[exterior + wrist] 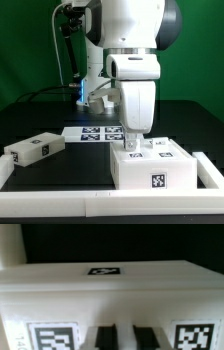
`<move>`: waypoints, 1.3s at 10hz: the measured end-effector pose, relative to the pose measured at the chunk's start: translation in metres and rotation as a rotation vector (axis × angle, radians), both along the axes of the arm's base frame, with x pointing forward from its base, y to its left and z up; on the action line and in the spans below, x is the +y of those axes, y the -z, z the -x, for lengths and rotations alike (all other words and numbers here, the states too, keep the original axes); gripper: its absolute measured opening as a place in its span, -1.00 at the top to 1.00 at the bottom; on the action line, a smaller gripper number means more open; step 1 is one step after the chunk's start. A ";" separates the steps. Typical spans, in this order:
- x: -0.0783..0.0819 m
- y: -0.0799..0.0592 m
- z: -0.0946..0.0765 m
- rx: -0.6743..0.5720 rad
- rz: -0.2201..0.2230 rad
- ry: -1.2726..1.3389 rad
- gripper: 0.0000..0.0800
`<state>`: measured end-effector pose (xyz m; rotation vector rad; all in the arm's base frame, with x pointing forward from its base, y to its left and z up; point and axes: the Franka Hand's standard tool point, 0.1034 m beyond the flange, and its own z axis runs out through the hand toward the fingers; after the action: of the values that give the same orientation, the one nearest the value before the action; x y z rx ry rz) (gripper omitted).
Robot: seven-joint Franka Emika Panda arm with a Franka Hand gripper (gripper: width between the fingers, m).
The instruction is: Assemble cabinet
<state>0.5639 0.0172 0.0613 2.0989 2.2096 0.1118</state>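
The white panel between my gripper's fingers sits in line in the box's top (150, 146) (105, 280) and would rest there, so it is now time to release the panel.
The cabinet's white box (175, 172) stands at the front on the exterior view's right, with square tags on its top and front. My gripper (136, 148) comes straight down onto its top near the rear edge. In the wrist view the box (110, 291) fills the frame, with one tag on the far surface and two beside my black fingers (103, 336). The gripper (125, 336) is shut, with only a thin white strip of the box between the fingers. A separate long white cabinet piece (35, 150) with tags lies on the exterior view's left.
The marker board (95, 133) lies flat behind the box, in the middle of the black table. A low white rail (60, 196) runs along the front edge and round the right side. Cables and a blue light sit behind the arm's base.
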 end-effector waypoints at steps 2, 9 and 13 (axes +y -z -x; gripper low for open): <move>0.001 0.001 -0.008 0.016 0.004 -0.005 0.82; 0.002 -0.007 -0.006 -0.003 0.000 0.030 -0.40; 0.016 -0.030 0.021 -0.134 -0.085 0.283 -0.99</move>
<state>0.5428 0.0335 0.0917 2.3475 1.8446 0.3194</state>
